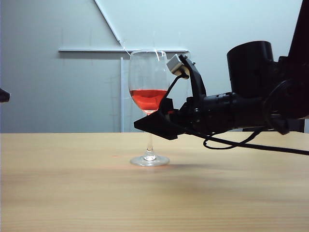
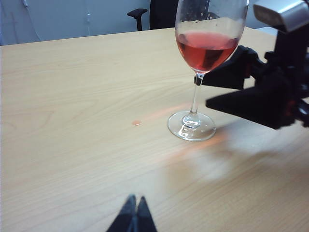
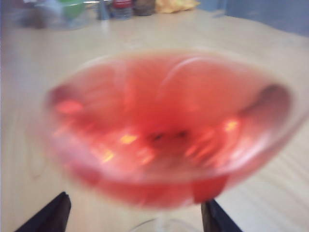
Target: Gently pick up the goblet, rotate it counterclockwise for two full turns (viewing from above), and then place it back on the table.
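Observation:
My right gripper takes hold of the goblet [image 1: 148, 92] by its thin stem [image 1: 149, 140] next, to lift and turn the goblet around gently.
The goblet [image 1: 148, 92] stands upright on the table [image 1: 72, 193], its bowl about a third full of red liquid. My right gripper [image 1: 145, 123] comes in level from the right at the height of the bowl's base. It is open, one finger on each side of the top of the stem. In the right wrist view the blurred red bowl [image 3: 169, 130] fills the frame, and the right gripper [image 3: 136, 200] has its dark fingertips [image 3: 53, 215] wide apart beside it, with a gap on both sides. My left gripper [image 2: 134, 200] is shut and empty, low over the table [image 2: 72, 96], well short of the goblet [image 2: 203, 48].
The right arm's cable [image 1: 251, 142] hangs just above the tabletop behind the gripper. An office chair [image 2: 137, 12] stands past the table's far edge. Several small items [image 3: 120, 7] sit at the table's far end in the right wrist view.

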